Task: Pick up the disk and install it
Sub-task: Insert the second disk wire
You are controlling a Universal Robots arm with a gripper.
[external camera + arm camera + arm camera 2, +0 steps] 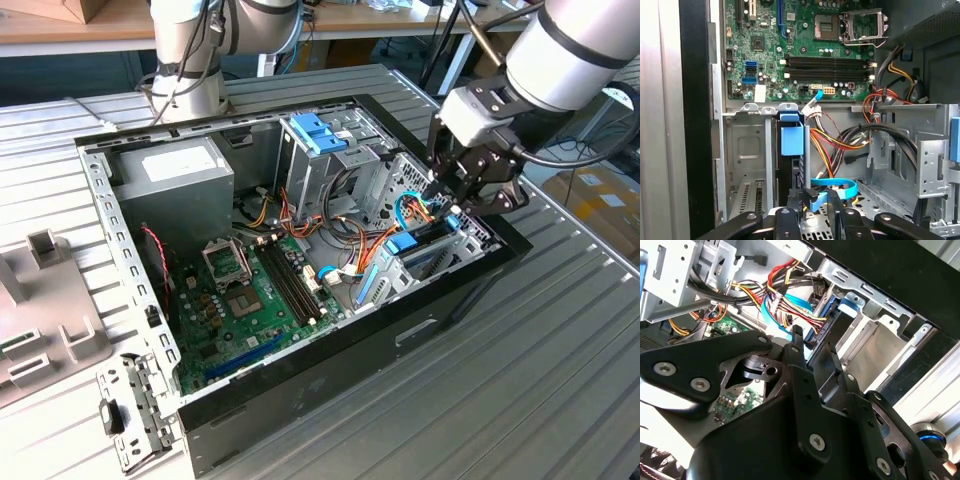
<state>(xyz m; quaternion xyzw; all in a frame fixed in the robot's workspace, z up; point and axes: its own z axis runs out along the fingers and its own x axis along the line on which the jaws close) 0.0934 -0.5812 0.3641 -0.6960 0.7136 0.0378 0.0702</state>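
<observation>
My gripper should push the wire with the blue strip toward the disk (432, 228) next, as the disk already sits in its bay.
The disk (790, 175) stands on edge in the metal drive bay (747, 150) at the front of the open computer case (330, 345), with its dark body down in the slot and its blue rail tab (791, 140) at the bay's mouth. In the exterior view the disk (425, 258) sits at the case's right end, under the arm. My gripper (812, 212) hovers just over that end of the disk. Its two black fingers (796, 340) are spread apart, open, with nothing held. A blue flat cable (837, 190) and a black plug lie between the fingertips and the bay.
A grey power supply (175, 175) fills the case's far corner, and the green motherboard (250, 300) lies on its floor. Bundled coloured wires (840, 140) run beside the bay. A drive cage with a blue latch (315, 135) stands behind. Another arm's base (190, 90) and loose brackets (135, 410) sit outside.
</observation>
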